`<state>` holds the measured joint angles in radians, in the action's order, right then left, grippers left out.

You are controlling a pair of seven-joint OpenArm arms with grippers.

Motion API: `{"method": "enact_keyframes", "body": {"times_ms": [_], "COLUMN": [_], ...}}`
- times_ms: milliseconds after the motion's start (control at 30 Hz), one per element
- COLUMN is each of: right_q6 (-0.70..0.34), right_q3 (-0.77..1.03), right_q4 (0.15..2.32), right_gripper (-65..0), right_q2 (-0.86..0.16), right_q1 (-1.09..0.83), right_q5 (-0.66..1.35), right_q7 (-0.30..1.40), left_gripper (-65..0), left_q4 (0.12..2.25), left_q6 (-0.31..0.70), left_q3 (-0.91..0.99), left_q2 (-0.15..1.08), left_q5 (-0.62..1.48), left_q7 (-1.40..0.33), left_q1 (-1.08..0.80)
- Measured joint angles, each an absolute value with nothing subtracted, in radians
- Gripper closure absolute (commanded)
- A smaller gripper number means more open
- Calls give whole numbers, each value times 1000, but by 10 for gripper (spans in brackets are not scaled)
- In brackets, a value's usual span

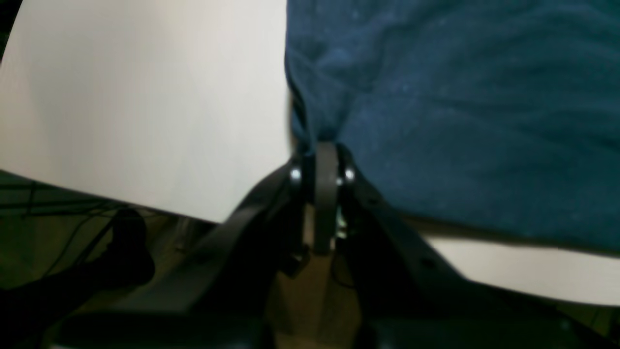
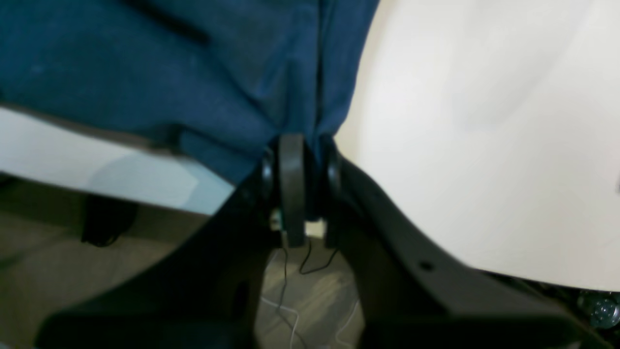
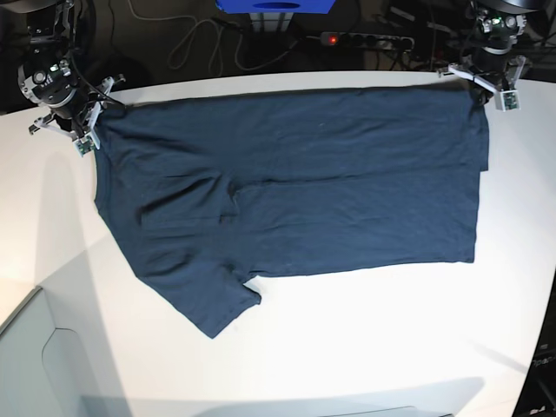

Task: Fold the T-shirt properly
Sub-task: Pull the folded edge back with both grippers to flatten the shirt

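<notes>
The T-shirt's held corner is now at the table's near edge, on the robot's side, and the cloth beside the corner is flat, so the robot's left gripper should open now.
The dark navy T-shirt [image 3: 295, 187] lies spread flat across the white table [image 3: 365, 339], with one short sleeve [image 3: 213, 304] pointing toward the far right. My left gripper [image 3: 480, 94] is at the shirt's near left corner. In the left wrist view it [image 1: 325, 145] is shut on the shirt's edge [image 1: 436, 97]. My right gripper [image 3: 95, 122] is at the near right corner. In the right wrist view it [image 2: 296, 138] is shut on bunched cloth [image 2: 193, 72]. The neck label is hidden.
The table's near edge, on my side, runs just behind both grippers. Behind it are a power strip [image 3: 365, 39] with a red light, loose cables [image 3: 191, 43] and a blue box [image 3: 276, 5]. A grey panel [image 3: 26, 365] stands at the far right corner.
</notes>
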<state>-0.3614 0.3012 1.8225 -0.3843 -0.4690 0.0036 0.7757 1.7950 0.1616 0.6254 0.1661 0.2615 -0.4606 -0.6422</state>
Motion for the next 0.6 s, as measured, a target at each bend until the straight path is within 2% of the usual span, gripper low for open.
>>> {"method": "enact_keyframes", "body": {"times_ms": [167,267,333,367,467,533,600], "right_q6": [-361,-361,-361,-361,-361,-361,-361], "right_q3": [301,301,301,301,309,339,369], "right_q4": [1822,1822,1822,1822,1822,1822,1824], "right_gripper": [-14,-92,-171,-220,-355,-402,-417], "right_q2": [-384,-385,-385,-385,-384,-381,-382], "right_q1": [-472,-472,-472,-472,-472,-471,-469], "right_q5": [4,4,3,3,5,3,0], "right_q7": [779,779,779,779,779,779,780], "left_gripper": [0,0,0,-24,-162,-243,-298], "left_q4": [1795,1795,1795,1795,1805,1809,1828], "left_q6": [162,161,162,162,161,161,162], "left_q3": [625,623,623,623,623,624,631], "left_q2": [168,173,175,175,175,174,174], "left_q5": [261,262,261,261,261,261,261], "left_q7": [-461,-461,-461,-461,-461,-461,-463], "left_q1": [-642,-643,-643,-643,-643,-643,-646]}}
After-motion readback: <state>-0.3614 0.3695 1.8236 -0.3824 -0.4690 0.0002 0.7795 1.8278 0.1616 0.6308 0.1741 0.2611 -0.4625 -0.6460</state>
